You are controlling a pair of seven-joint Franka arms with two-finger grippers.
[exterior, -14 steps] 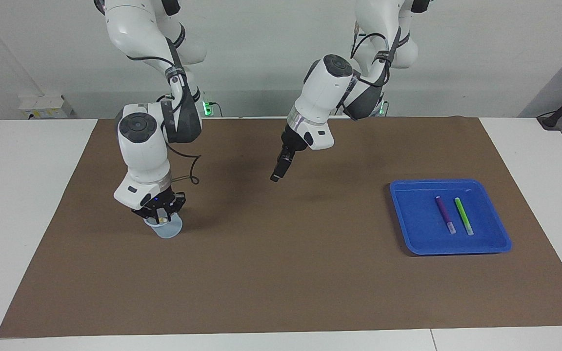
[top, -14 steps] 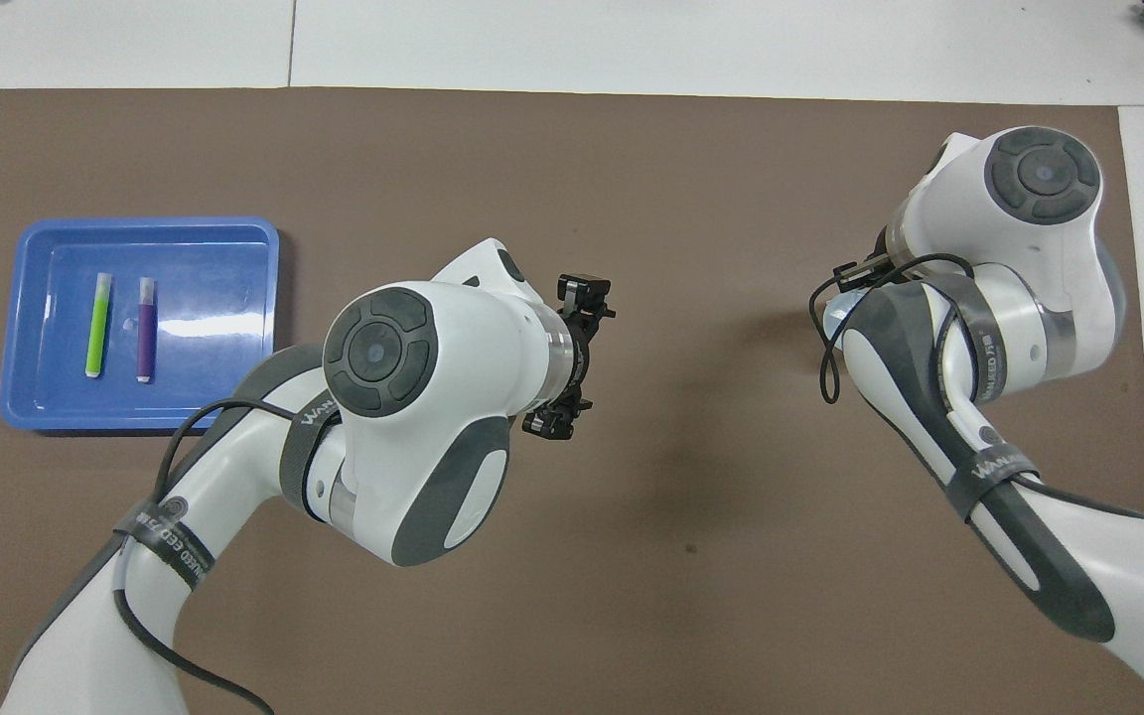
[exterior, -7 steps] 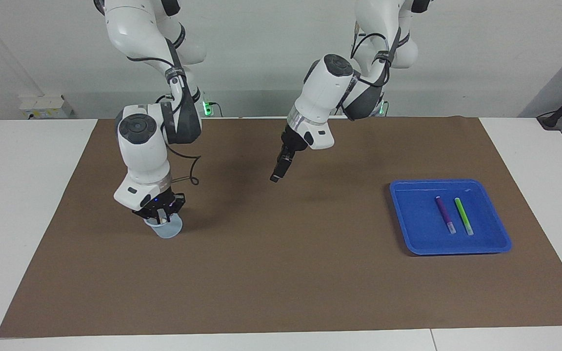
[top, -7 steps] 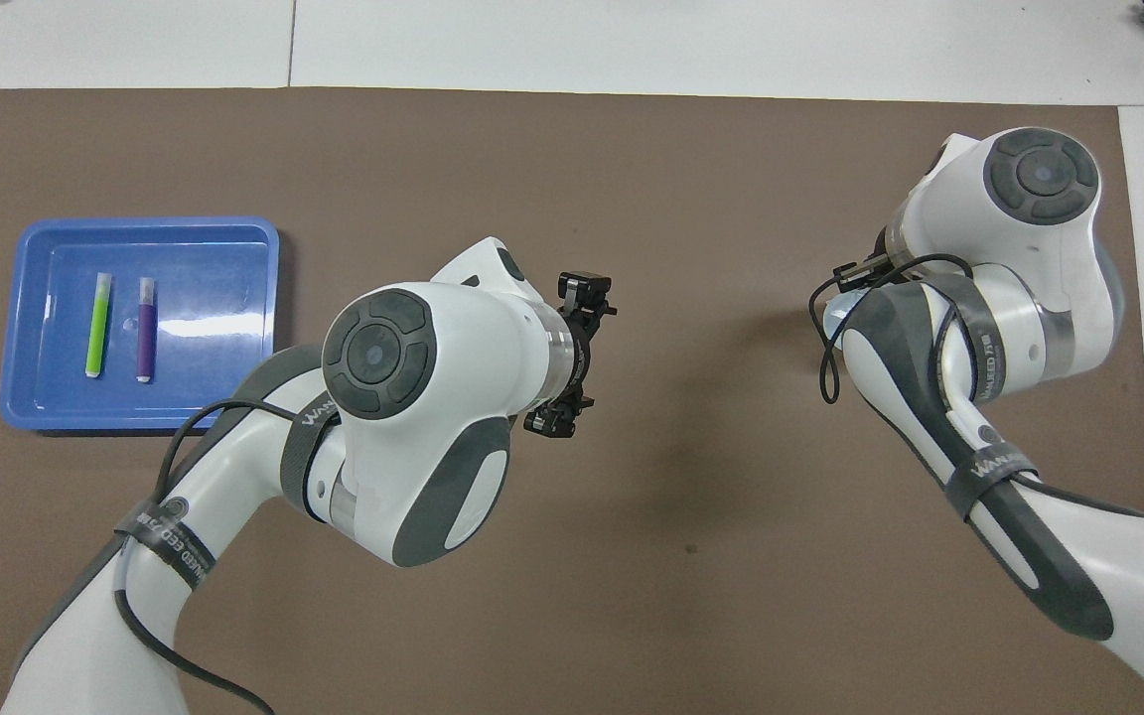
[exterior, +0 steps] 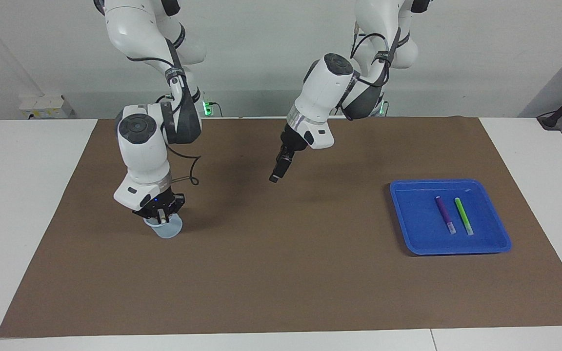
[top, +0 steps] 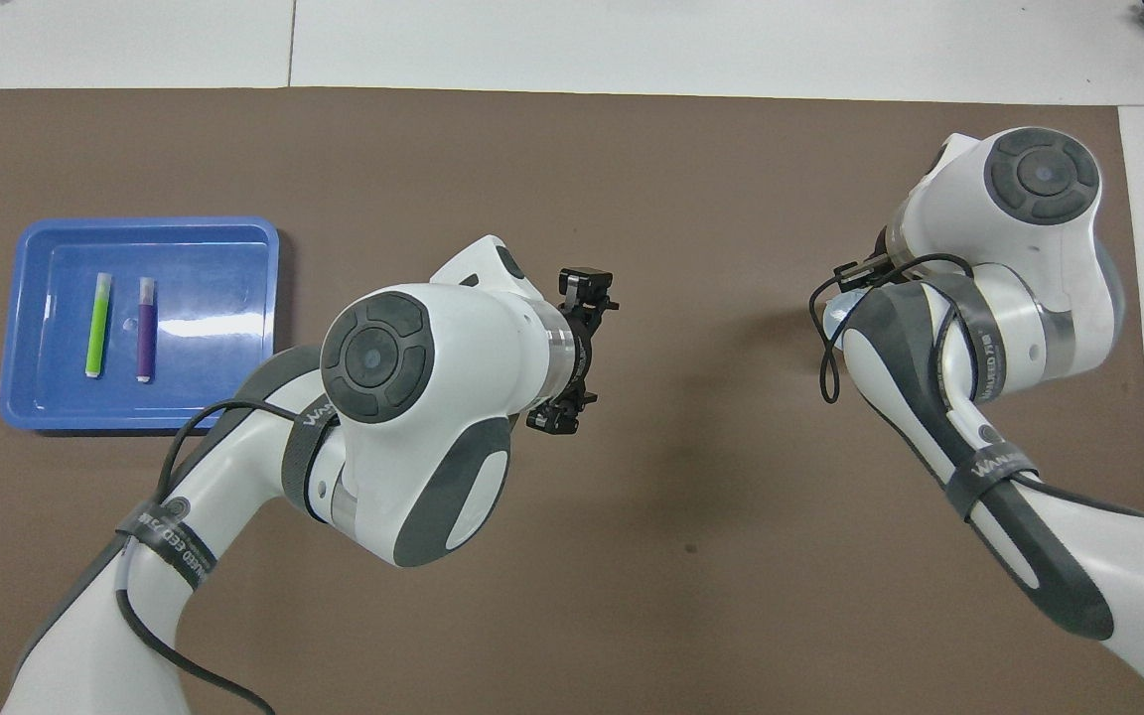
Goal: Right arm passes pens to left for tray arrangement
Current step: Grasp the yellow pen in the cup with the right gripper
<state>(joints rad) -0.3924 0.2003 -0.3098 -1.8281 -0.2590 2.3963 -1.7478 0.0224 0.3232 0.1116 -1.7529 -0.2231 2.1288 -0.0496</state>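
Note:
I should grab the yellow pen next with my left gripper, by the end opposite its pale tip. My right gripper's fingers already cover that tip.
My right gripper [exterior: 163,218] reaches down into a small translucent cup [exterior: 171,229] near the right arm's end of the mat. It is shut on the pale tip of a yellow pen [exterior: 164,220] that stands in the cup. In the overhead view the right arm hides this gripper. My left gripper [exterior: 278,171] hangs open in the air over the middle of the mat, nothing between its fingers [top: 584,286]. The blue tray [exterior: 417,229] [top: 219,298] lies toward the left arm's end. A purple pen [exterior: 443,211] [top: 144,333] and a green pen [exterior: 463,215] [top: 96,328] lie side by side in it.
A brown mat [exterior: 281,273] covers most of the white table [exterior: 22,195]. A black cable [exterior: 190,168] loops off the right arm's wrist above the cup.
The right gripper's fingers have closed inward over the cup. The left gripper has hardly moved. Tray and pens have not moved.

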